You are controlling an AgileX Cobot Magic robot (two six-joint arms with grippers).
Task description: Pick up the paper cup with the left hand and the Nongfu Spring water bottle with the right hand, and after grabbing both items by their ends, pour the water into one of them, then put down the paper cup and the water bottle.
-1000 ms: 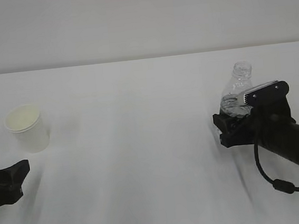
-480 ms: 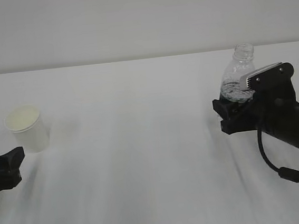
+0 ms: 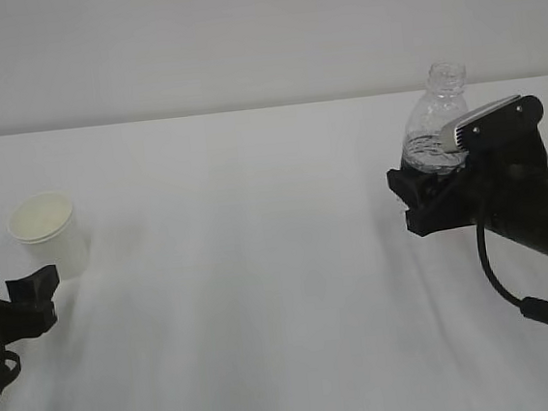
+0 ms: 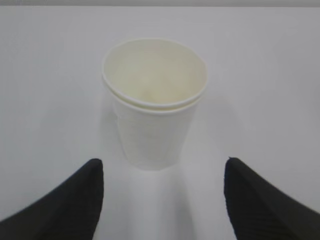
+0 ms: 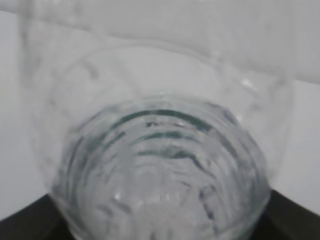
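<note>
The cup flares to a wide rim point(image 3: 41, 217) and gets narrower downward, so the robot's left gripper will next grab the cup by its narrower lower end point(image 3: 69, 259).
The white paper cup point(image 3: 48, 233) point(image 4: 154, 102) stands upright on the table at the left, and it is empty. My left gripper point(image 3: 12, 289) point(image 4: 162, 175) is low, just in front of it, open, with the black fingertips point(image 4: 85, 190) short of the cup's base on either side and not touching. At the right, the clear water bottle point(image 3: 435, 127) point(image 5: 160, 165) is upright and raised, with water point(image 3: 429, 158) in its lower part. My right gripper point(image 3: 421, 196) point(image 5: 160, 222) is shut on the bottle's lower end, which hides its base.
The white table point(image 3: 251, 266) spreads between the two arms under a plain pale wall. A black cable point(image 3: 527, 307) loops under the right arm. Nothing else stands on the surface.
The right arm has lifted the bottle higher and slightly right. The left gripper has crept forward toward the cup, still open.
</note>
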